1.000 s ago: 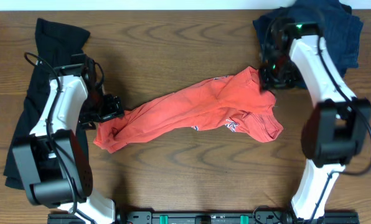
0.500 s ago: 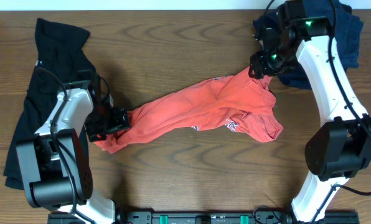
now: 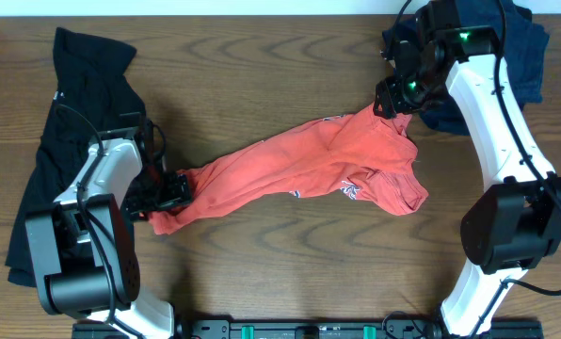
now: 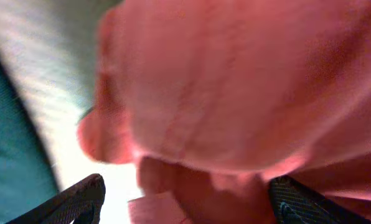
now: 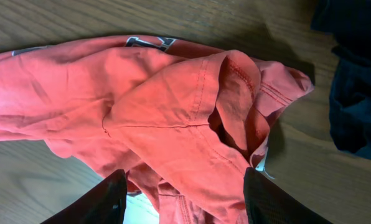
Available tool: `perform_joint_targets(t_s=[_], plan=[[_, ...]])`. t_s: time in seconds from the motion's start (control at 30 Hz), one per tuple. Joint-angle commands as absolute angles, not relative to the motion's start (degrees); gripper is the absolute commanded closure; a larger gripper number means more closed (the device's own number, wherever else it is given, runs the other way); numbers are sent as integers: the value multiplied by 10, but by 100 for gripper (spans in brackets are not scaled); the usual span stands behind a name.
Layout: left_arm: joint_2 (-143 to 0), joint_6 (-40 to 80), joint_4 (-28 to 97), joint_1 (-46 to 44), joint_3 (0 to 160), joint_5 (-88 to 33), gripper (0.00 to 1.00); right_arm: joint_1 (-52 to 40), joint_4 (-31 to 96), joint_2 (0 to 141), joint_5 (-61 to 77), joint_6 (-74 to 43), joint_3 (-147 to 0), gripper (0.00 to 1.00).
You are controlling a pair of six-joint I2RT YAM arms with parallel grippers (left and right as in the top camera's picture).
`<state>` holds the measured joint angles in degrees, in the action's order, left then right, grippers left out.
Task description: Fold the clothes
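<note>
My left gripper is about to pick up the red T-shirt (image 3: 299,169) by its bunched end beside the black garment, so that it can fold that end inward.
A crumpled red T-shirt (image 3: 299,169) lies stretched across the middle of the wooden table. My left gripper (image 3: 170,191) is at the shirt's left end. In the left wrist view its fingers (image 4: 192,202) are wide apart with blurred red cloth (image 4: 235,81) between and over them. My right gripper (image 3: 392,100) is at the shirt's upper right end. In the right wrist view its fingers (image 5: 185,199) are open, spread over the bunched red fabric (image 5: 160,112) just below.
A black garment (image 3: 83,66) lies along the left side of the table under the left arm. A pile of dark navy clothes (image 3: 520,47) sits at the back right, also in the right wrist view (image 5: 353,93). Bare wood (image 3: 280,254) runs along the front.
My left gripper has moved toward the front edge along the shirt's left end. My right gripper has shifted slightly left and back, to the shirt's upper right tip.
</note>
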<state>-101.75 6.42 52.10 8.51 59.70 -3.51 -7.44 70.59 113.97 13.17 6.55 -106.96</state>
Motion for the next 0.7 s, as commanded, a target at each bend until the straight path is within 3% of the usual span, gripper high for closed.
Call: perform_joint_targets(t_s=[0.0, 0.3, 0.67], plan=[[-1010, 83, 528, 88, 600, 37, 15, -80, 705, 1143, 140, 74, -1062, 42], [-1015, 109, 468, 87, 597, 15, 15, -79, 707, 1143, 140, 74, -1059, 42], [-1019, 109, 465, 87, 583, -82, 26, -79, 711, 1143, 139, 74, -1059, 42]])
